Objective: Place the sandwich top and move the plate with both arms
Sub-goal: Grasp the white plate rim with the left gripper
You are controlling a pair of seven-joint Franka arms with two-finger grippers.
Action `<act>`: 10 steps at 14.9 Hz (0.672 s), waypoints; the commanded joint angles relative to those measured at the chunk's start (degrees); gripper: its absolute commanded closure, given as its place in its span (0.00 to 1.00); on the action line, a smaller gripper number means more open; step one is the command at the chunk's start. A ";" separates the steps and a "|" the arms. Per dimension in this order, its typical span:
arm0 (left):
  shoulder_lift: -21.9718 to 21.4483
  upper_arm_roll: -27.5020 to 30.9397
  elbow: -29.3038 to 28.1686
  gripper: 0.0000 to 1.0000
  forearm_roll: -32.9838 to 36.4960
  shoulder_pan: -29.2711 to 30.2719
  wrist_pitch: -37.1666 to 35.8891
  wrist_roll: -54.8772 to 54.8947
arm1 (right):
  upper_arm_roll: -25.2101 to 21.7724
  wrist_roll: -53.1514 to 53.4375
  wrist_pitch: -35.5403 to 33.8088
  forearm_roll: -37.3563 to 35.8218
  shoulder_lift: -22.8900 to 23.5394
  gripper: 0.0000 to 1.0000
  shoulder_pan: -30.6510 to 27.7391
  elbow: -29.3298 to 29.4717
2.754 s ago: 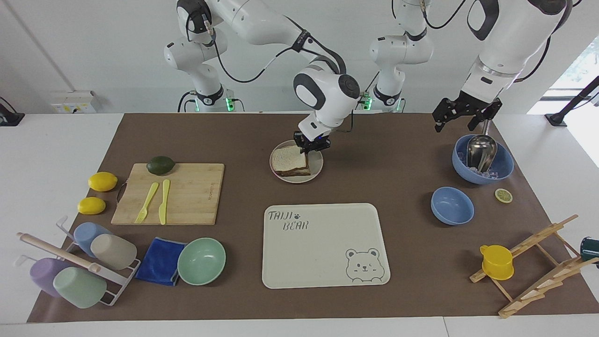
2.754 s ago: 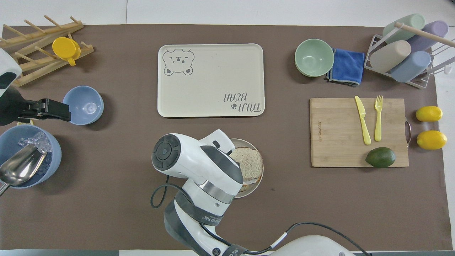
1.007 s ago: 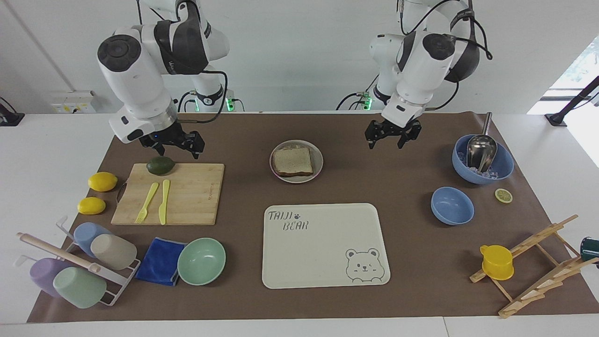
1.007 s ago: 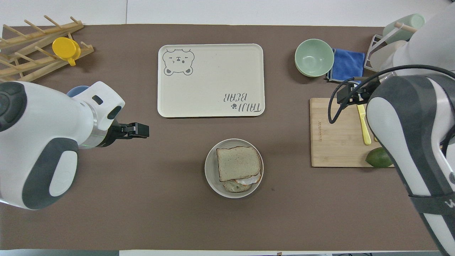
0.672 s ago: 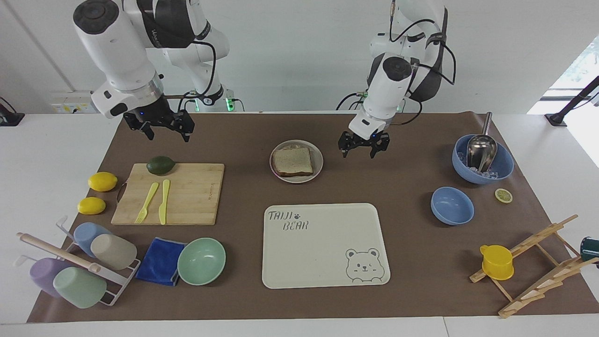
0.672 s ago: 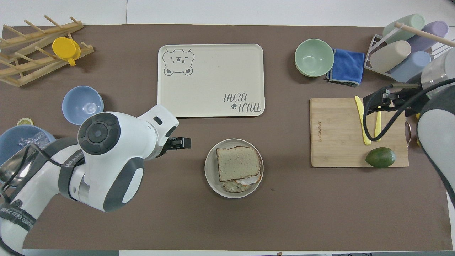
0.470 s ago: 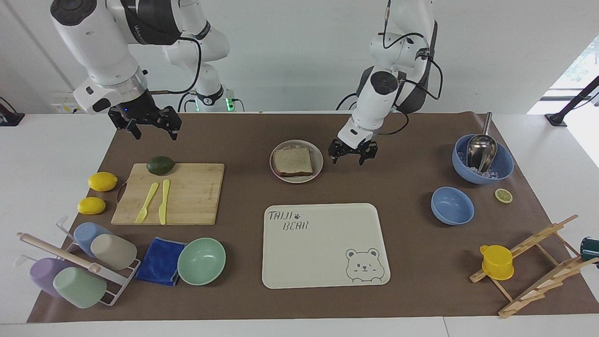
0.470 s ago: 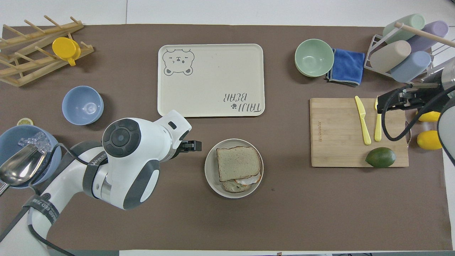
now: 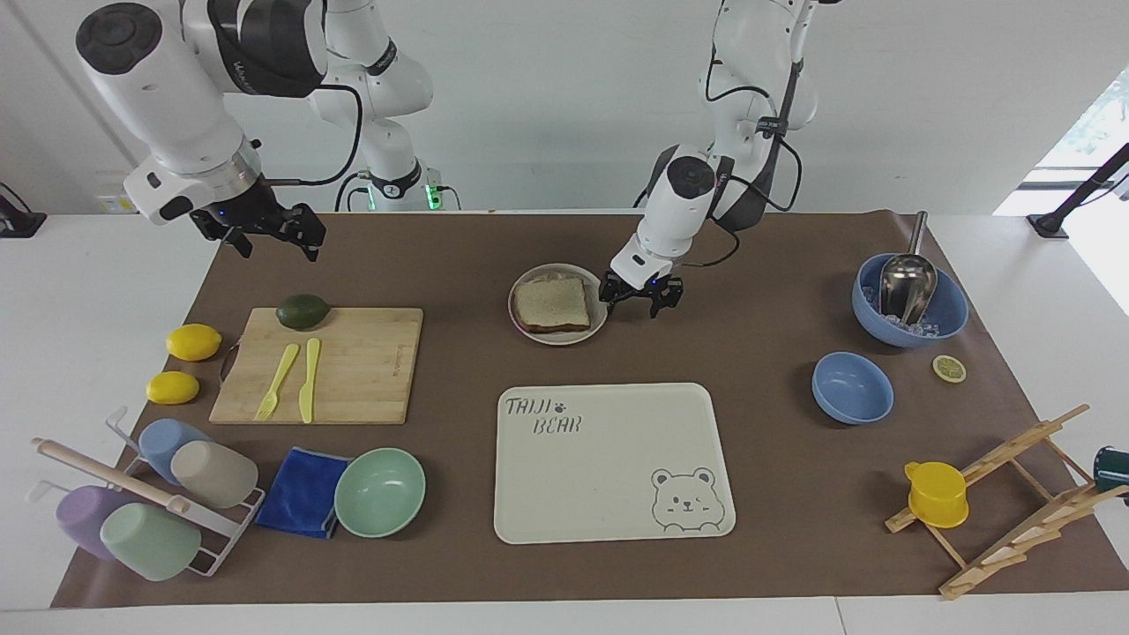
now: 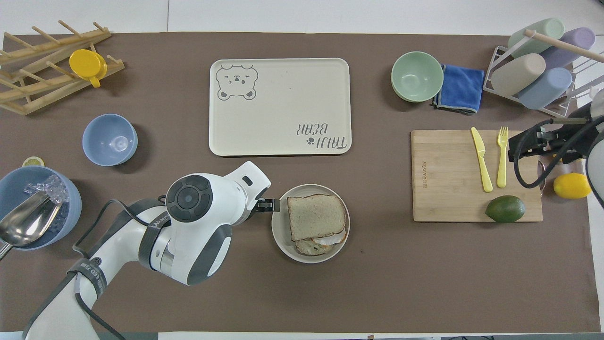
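Note:
The sandwich covers most of the plate. To move the plate, my left gripper should grab it by its bare rim next.
The sandwich top lies flat on the egg slice, which peeks out beneath it, on the small round plate. In the overhead view the sandwich top covers most of the plate. My left gripper is open and low, right beside the plate's rim on the side toward the left arm's end; I cannot tell if it touches. It also shows in the overhead view. My right gripper is open, empty and raised over the cutting board's handle end; it shows in the overhead view too.
The cream bear tray lies farther from the robots than the plate. A cutting board holds an avocado, fork and knife. A mint bowl and a cup rack are at the right arm's end, two blue bowls at the left arm's.
My right gripper let go of the sandwich top on the plate, rose and drew back toward its own end. My left gripper came from over the ice bowl down to the plate's rim.

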 commanded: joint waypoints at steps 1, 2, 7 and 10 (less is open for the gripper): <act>-0.58 0.85 -2.47 0.16 -1.32 -2.02 1.30 -0.50 | 2.39 -2.90 -0.46 -0.83 1.11 0.00 -3.77 1.12; -0.67 0.85 -2.48 0.18 -2.37 -2.11 1.22 -1.29 | 2.66 -3.08 -0.64 0.39 1.21 0.00 -4.74 1.57; -0.59 0.85 -3.00 0.30 -6.15 -3.52 1.39 -3.75 | 2.66 -2.47 -0.73 3.75 0.50 0.00 -4.57 1.66; -0.59 0.85 -3.00 0.42 -6.25 -4.66 1.66 -6.83 | 2.57 -2.20 -0.99 3.57 0.42 0.00 -5.01 1.40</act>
